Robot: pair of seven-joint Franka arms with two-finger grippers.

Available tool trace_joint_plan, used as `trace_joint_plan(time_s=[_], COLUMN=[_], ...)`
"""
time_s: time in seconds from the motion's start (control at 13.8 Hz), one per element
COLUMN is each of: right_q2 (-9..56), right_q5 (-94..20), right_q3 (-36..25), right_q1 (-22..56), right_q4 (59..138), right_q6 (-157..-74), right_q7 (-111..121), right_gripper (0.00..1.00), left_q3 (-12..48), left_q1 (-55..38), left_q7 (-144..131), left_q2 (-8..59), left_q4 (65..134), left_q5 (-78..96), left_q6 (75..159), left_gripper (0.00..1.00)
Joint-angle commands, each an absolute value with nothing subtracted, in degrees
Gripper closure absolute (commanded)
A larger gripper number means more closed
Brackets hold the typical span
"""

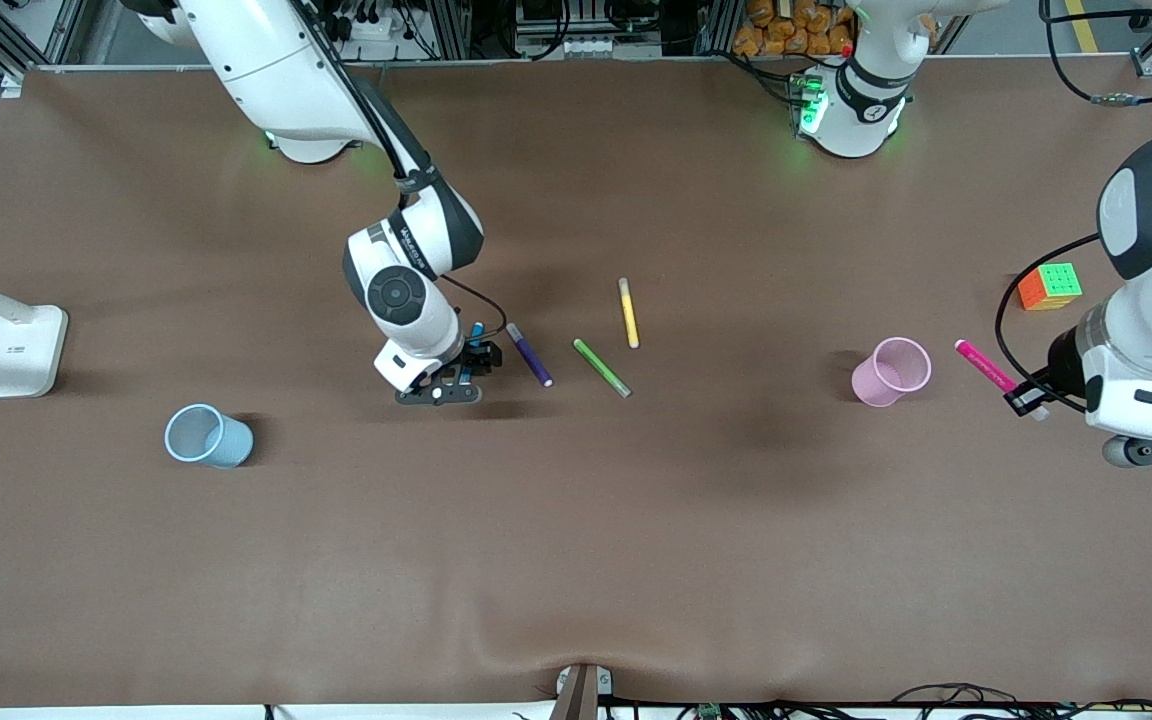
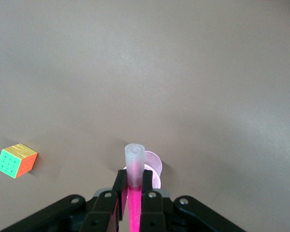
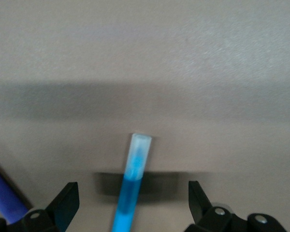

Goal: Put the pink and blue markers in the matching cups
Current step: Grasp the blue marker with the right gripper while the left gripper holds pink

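Observation:
My right gripper grips the blue marker by its body below its clear cap next, to put it in the pale blue cup.
My left gripper (image 1: 1026, 400) is shut on the pink marker (image 1: 984, 366) and holds it above the table beside the pale pink cup (image 1: 891, 372), toward the left arm's end. In the left wrist view the gripper (image 2: 134, 186) grips the marker (image 2: 134, 166) just below its pale cap, with the pink cup (image 2: 155, 170) past the tip. My right gripper (image 1: 471, 360) is open and low over the blue marker (image 1: 476, 333). In the right wrist view the blue marker (image 3: 130, 193) lies between the spread fingers (image 3: 65, 203) of that gripper (image 3: 133, 205), touching neither. The pale blue cup (image 1: 206, 436) stands toward the right arm's end.
A dark purple marker (image 1: 529, 354) lies close beside the right gripper and shows in the right wrist view (image 3: 5, 198). A green marker (image 1: 602, 367) and a yellow marker (image 1: 628, 312) lie mid-table. A colour cube (image 1: 1050, 286) sits near the left arm. A white lamp base (image 1: 21, 350) stands at the right arm's end.

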State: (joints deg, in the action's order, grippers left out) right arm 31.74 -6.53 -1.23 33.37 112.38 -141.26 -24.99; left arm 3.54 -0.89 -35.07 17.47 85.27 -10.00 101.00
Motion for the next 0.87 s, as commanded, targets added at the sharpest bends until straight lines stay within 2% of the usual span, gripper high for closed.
trace_joint_plan(time_s=[0.0,0.22,0.29,0.51,0.58,0.73,0.8], right_q2=[31.73,33.13,33.31,33.75,33.75,33.84,33.84], right_q5=[-6.33,-6.07,-6.06,-6.06,-6.06,-6.06,-6.15], right_q3=[-1.93,-2.02,-2.02,-2.02,-2.02,-1.93,-1.93], right_q1=[34.01,34.19,34.19,34.1,34.01,33.49,33.31], right_q4=[112.59,111.89,111.71,111.36,111.36,110.92,110.83], right_q6=[-142.29,-142.82,-142.82,-142.82,-142.82,-142.74,-142.73], right_q7=[-26.02,-26.02,-26.02,-26.1,-26.1,-26.19,-26.1], right_gripper=[0.0,0.01,0.19,0.38,0.54,1.0,1.0], left_q3=[3.61,3.6,3.78,4.13,4.13,4.31,4.39], left_q1=[-0.35,-0.53,-0.79,-1.23,-1.49,-2.46,-3.42], left_q7=[-36.11,-40.16,-41.12,-46.82,-48.5,-53.93,-57.18], left_q2=[16.79,17.22,17.4,17.84,18.19,18.54,18.81], left_q4=[85.78,86.48,87.09,88.68,89.03,91.04,91.58], left_q5=[-11.34,-13.35,-15.45,-17.14,-17.92,-21.25,-21.79], left_q6=[100.11,100.02,100.02,100.02,100.02,100.02,100.02], left_gripper=[1.0,1.0,1.0,1.0,1.0,1.0,1.0])
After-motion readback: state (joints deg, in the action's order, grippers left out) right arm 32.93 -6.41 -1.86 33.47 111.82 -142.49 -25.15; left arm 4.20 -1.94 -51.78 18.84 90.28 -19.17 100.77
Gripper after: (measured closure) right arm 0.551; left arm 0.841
